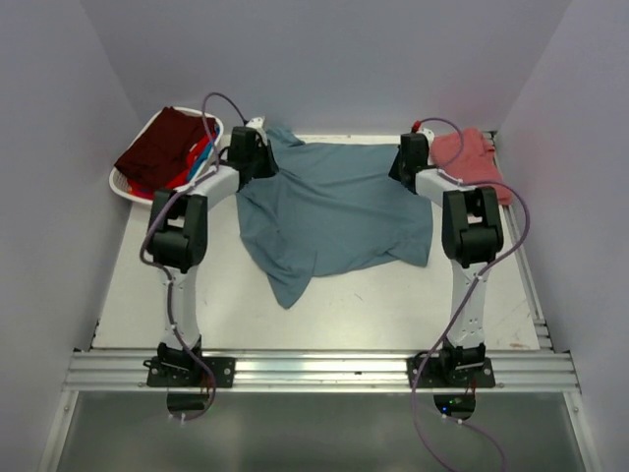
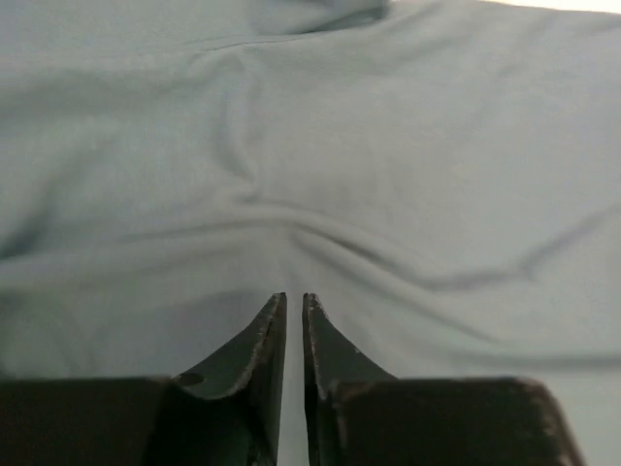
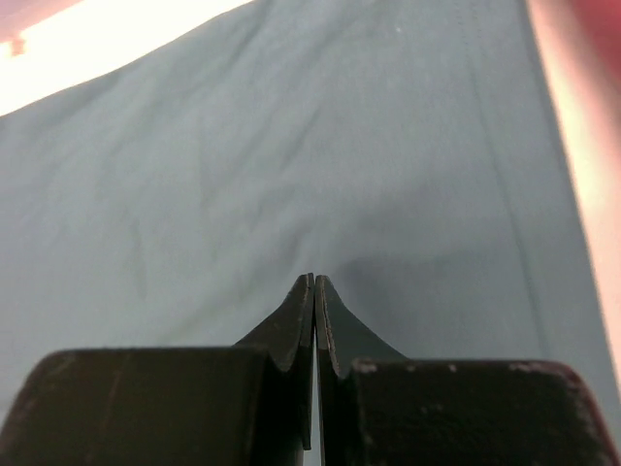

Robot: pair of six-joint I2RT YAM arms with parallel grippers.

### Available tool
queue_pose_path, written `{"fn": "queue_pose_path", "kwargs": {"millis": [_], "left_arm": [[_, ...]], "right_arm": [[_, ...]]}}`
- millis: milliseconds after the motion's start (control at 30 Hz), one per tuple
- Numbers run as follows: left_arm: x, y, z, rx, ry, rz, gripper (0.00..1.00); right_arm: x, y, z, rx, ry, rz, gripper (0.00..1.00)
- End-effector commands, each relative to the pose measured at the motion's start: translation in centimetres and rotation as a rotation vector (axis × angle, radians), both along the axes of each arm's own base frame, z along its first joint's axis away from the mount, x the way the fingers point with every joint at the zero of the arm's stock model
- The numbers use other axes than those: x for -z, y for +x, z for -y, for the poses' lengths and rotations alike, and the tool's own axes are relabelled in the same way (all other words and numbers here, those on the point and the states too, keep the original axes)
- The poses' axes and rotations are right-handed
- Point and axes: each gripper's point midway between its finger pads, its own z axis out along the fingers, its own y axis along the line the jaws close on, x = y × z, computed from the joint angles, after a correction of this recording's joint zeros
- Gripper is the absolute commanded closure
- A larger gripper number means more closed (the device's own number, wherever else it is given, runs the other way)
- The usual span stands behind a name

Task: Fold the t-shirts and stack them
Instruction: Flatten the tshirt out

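The shirt needs to be drawn out flat for folding, so my left gripper should next grab the tip of the bunched near flap of the teal-blue t-shirt.
A large slate teal-blue t-shirt point(image 1: 334, 211) lies spread and creased across the middle of the table. My left gripper point(image 2: 294, 296) is at its far left corner point(image 1: 254, 155), low over the cloth point(image 2: 388, 146). Its jaws stand a narrow slit apart, and folds in the fabric run toward the tips. My right gripper point(image 3: 314, 277) is at the shirt's far right edge point(image 1: 408, 162), shut tip to tip over the teal cloth point(image 3: 291, 146). I see no cloth between its tips. A salmon-red t-shirt point(image 1: 472, 157) lies folded at the back right.
A white oval basket point(image 1: 116, 182) at the back left holds a dark maroon shirt point(image 1: 162, 147) over bright blue cloth point(image 1: 201, 157). The salmon shirt shows as a pink blur point(image 3: 592, 97) at the right edge of the right wrist view. Walls close in on three sides.
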Motion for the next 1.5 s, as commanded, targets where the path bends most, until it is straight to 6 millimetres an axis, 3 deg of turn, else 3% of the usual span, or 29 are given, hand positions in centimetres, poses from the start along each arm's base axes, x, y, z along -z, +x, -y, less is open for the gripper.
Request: {"fn": "queue_pose_path", "kwargs": {"millis": [0,33,67,100,133,167,200,233,300,333,433,467,567,667,833,1000,1133,1467], "left_arm": [[-18.9,-0.5,0.6,0.05,-0.117,0.496,0.77],[-20.2,-1.4,0.5,0.047,-0.121,0.523,0.71],[-23.1,-3.0,0.6,0.054,-0.118,0.57,0.63],[-22.4,-3.9,0.4,0.037,-0.093,0.551,0.51],[-22.6,-4.8,0.5,0.033,-0.078,0.551,0.44],[-23.8,-6.3,1.3,0.05,-0.065,0.572,0.39],[-21.8,-7.4,1.3,0.042,-0.035,0.508,0.37],[-21.2,-8.3,1.5,0.046,-0.022,0.48,0.37],[-16.8,-10.8,2.4,0.063,0.052,0.315,0.38],[-14.7,-11.5,2.8,0.075,0.09,0.249,0.39],[-7.7,-16.3,5.1,0.154,0.217,0.02,0.4],[-5.9,-17.2,4.8,0.146,0.264,-0.015,0.4],[-2.5,-19.6,6.0,0.166,0.33,-0.089,0.39],[-0.8,-21.0,7.0,0.165,0.352,-0.137,0.39],[-1.0,-22.8,9.3,0.159,0.354,-0.158,0.44],[-0.9,-23.5,10.2,0.14,0.335,-0.174,0.49],[0.2,-24.8,11.7,0.178,0.34,-0.197,0.5],[2.6,-26.8,12.2,0.194,0.378,-0.264,0.54]], "right_arm": [[-16.4,0.4,-0.4,0.011,0.016,0.503,1.0],[-18.2,-0.6,-0.5,0.002,0.018,0.539,1.0],[-21.9,-2.0,-0.8,-0.012,0.029,0.615,1.0],[-20.9,-3.5,-1.2,-0.047,0.025,0.594,0.99],[-21.5,-4.5,-1.4,-0.071,0.003,0.607,0.96],[-23.4,-6.1,-2.0,-0.091,0.0,0.638,0.92],[-22.2,-7.3,-2.3,-0.115,-0.011,0.603,0.91],[-21.0,-8.2,-2.5,-0.138,-0.021,0.542,0.89],[-20.4,-10.0,-2.8,-0.161,-0.012,0.471,0.84],[-18.3,-11.2,-2.8,-0.175,-0.015,0.368,0.82],[-15.4,-14.2,-4.3,-0.252,0.035,0.22,0.66],[-14.0,-15.2,-4.6,-0.27,0.042,0.181,0.59],[-12.3,-18.0,-5.4,-0.299,0.034,0.112,0.55],[-11.9,-20.0,-6.0,-0.316,0.015,0.088,0.53],[-11.2,-21.4,-5.7,-0.312,-0.017,0.049,0.52],[-10.1,-22.0,-5.2,-0.302,-0.035,0.017,0.52],[-9.7,-22.1,-5.2,-0.3,-0.035,0.004,0.53],[-8.4,-22.0,-5.0,-0.285,-0.048,-0.036,0.55]]}}
